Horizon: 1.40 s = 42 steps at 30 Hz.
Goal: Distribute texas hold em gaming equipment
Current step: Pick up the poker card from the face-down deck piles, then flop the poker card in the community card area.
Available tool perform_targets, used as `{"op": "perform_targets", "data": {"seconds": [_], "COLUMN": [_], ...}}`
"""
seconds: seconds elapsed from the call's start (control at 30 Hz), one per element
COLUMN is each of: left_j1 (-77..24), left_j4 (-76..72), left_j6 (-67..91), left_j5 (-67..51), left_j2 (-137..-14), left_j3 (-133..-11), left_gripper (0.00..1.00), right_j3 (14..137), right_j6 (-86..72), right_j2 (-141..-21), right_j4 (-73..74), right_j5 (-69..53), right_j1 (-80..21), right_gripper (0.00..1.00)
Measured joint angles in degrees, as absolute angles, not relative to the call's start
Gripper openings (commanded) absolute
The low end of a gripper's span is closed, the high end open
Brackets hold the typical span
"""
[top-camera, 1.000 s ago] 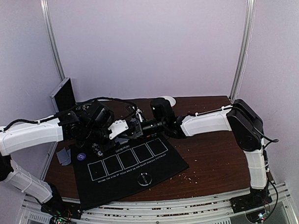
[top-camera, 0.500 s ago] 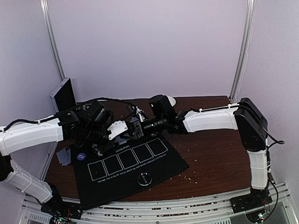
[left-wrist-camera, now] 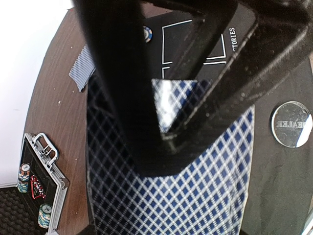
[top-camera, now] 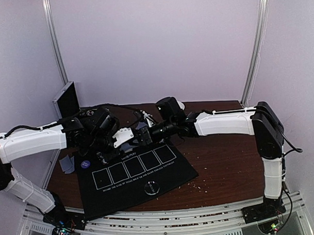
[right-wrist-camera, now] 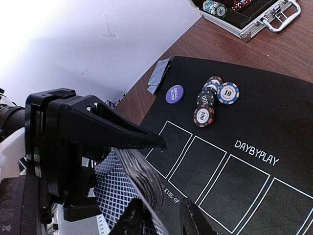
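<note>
My right gripper closes now, since one card's thin edge reaches past the deck between the gripper's fingers. Closing now would catch the card.
My left gripper (top-camera: 121,138) is shut on a deck of blue-diamond-backed cards (left-wrist-camera: 195,196) and holds it above the middle of the black five-box mat's far side (top-camera: 148,172). My right gripper (top-camera: 142,133) is right against the deck. In the right wrist view its fingers (right-wrist-camera: 132,220) stand apart with the deck's edge (right-wrist-camera: 146,188) between them. Several striped chips (right-wrist-camera: 210,100) and a purple disc (right-wrist-camera: 174,94) lie on the mat's far left. A clear disc (top-camera: 152,188) lies at its near edge. Loose cards (top-camera: 65,163) lie on the table to the left of the mat.
An open metal case (left-wrist-camera: 39,181) with chips in it stands at the table's far left, its lid (top-camera: 66,100) upright. A white bowl (top-camera: 176,104) sits at the back, behind my right arm. Crumbs dot the wooden table (top-camera: 225,161) to the right of the mat.
My right arm's elbow has shifted to the right, its gripper staying at the deck. My left gripper and the deck have barely moved.
</note>
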State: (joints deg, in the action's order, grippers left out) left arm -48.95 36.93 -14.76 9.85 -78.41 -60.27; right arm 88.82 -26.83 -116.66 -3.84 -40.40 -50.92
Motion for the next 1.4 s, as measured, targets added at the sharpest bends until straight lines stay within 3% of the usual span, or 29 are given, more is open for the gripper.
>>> {"op": "perform_targets", "data": {"seconds": [0.2, 0.37, 0.47, 1.03, 1.4], "left_j1": [-48.9, -48.8, -48.7, -45.5, -35.6], "left_j4": [36.9, 36.9, 36.9, 36.4, 36.5], "left_j6": [-14.7, -14.6, -14.6, -9.9, -3.8], "left_j5": [10.1, 10.2, 10.3, 11.9, 13.3], "left_j2": [-78.4, -78.4, -78.4, -79.2, -79.2], "left_j3": [-60.2, -59.9, -59.7, -59.7, -59.7], "left_gripper": [0.54, 0.54, 0.54, 0.54, 0.54], "right_j3": [89.0, 89.8, 89.9, 89.9, 87.0], "right_j6": [-25.8, -24.6, -24.3, -17.5, -7.1], "right_j2": [-116.5, -116.3, -115.7, -106.6, -101.8], "right_j4": [-2.5, -0.6, 0.1, 8.0, 11.9], "right_j5": [-40.1, -39.4, -39.5, -33.3, -12.5], "right_j1": [-50.9, -50.9, -50.7, -47.3, -47.9], "right_gripper": [0.25, 0.05, 0.00, 0.00, 0.00]}}
